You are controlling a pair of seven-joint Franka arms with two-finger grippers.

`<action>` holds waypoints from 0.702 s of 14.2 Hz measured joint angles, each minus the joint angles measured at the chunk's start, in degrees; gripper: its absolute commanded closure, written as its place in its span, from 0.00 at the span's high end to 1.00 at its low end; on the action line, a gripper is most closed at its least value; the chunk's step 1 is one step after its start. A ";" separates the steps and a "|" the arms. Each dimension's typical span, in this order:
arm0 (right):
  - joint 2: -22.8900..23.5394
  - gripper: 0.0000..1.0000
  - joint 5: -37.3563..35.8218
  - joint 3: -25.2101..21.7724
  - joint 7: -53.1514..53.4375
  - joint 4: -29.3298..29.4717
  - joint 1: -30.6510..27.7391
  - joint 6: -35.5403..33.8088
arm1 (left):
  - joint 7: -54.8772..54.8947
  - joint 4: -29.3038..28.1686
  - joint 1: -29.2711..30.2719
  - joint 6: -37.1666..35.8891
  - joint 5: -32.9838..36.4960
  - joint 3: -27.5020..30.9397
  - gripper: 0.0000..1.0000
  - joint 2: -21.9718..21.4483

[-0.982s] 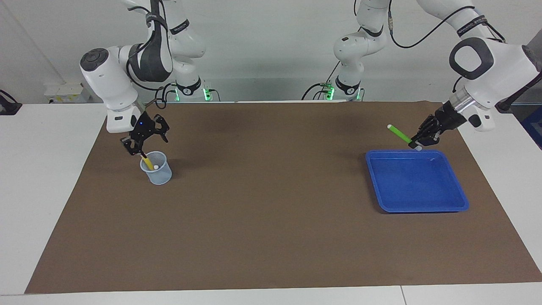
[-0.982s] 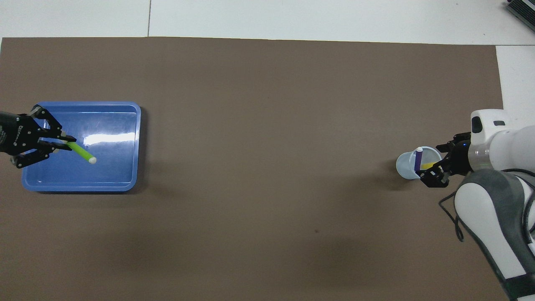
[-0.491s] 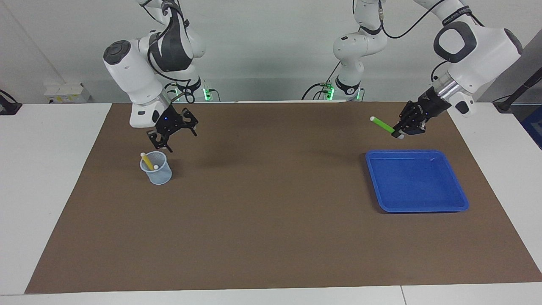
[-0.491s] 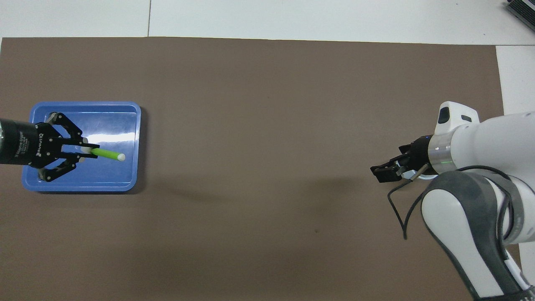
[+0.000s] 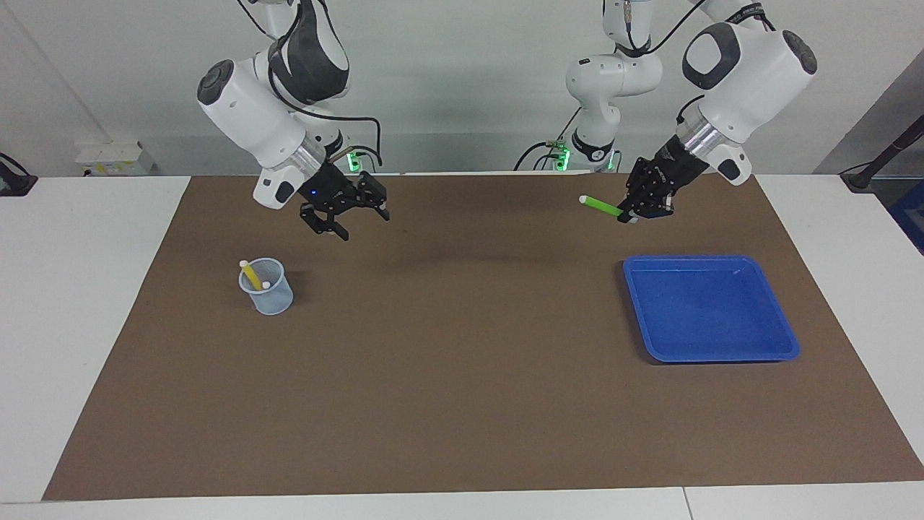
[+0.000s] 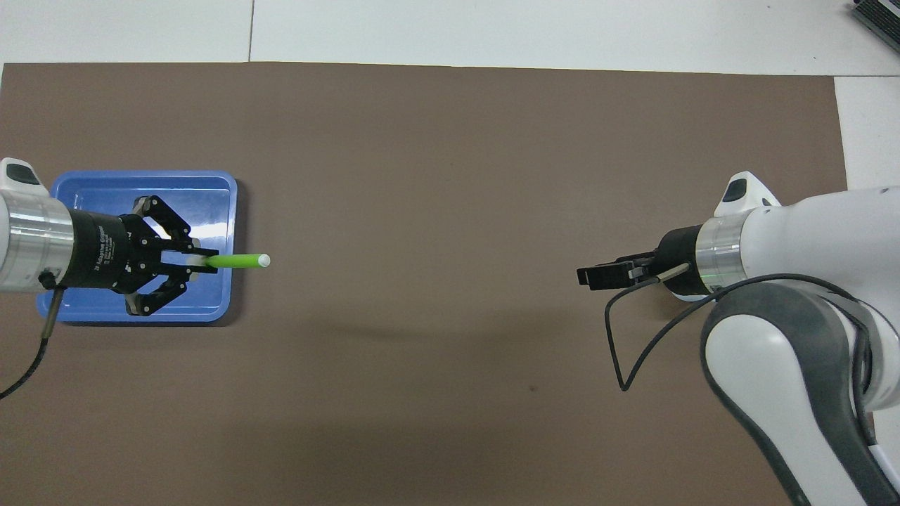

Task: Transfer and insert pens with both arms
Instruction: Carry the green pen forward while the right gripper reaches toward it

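Observation:
The robot's right hand should take over the green pen and put it into the cup, so it should next grab the pen by its free green end (image 6: 263, 261).
My left gripper (image 5: 631, 215) is shut on the green pen (image 5: 601, 206), which it holds nearly level in the air beside the blue tray (image 5: 711, 347), its white-tipped green end pointing toward the table's middle. In the overhead view the left gripper (image 6: 202, 260) is over the tray's edge and the green pen (image 6: 235, 261) sticks out past it. My right gripper (image 5: 361, 220) hangs open with nothing in it, over the mat beside the clear cup (image 5: 268, 296). The yellow pen (image 5: 250, 274) leans in that cup beside another pen's whitish tip (image 5: 266, 284). From overhead the right gripper (image 6: 587, 275) points toward the middle and the arm hides the cup.
The blue tray (image 6: 140, 176) lies at the left arm's end of the brown mat (image 5: 462, 375) with nothing in it. Two smaller white arms (image 5: 599, 108) with green lights stand at the robots' edge of the table.
My right gripper let go of the yellow pen in the cup, opened, rose and swung toward the middle. My left gripper carried the green pen up from over the tray toward the middle.

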 measured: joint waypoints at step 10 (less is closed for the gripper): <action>1.04 1.00 6.32 0.35 36.73 1.32 16.61 21.00 | -4.03 -6.53 -4.42 3.28 -4.40 0.02 0.00 -4.77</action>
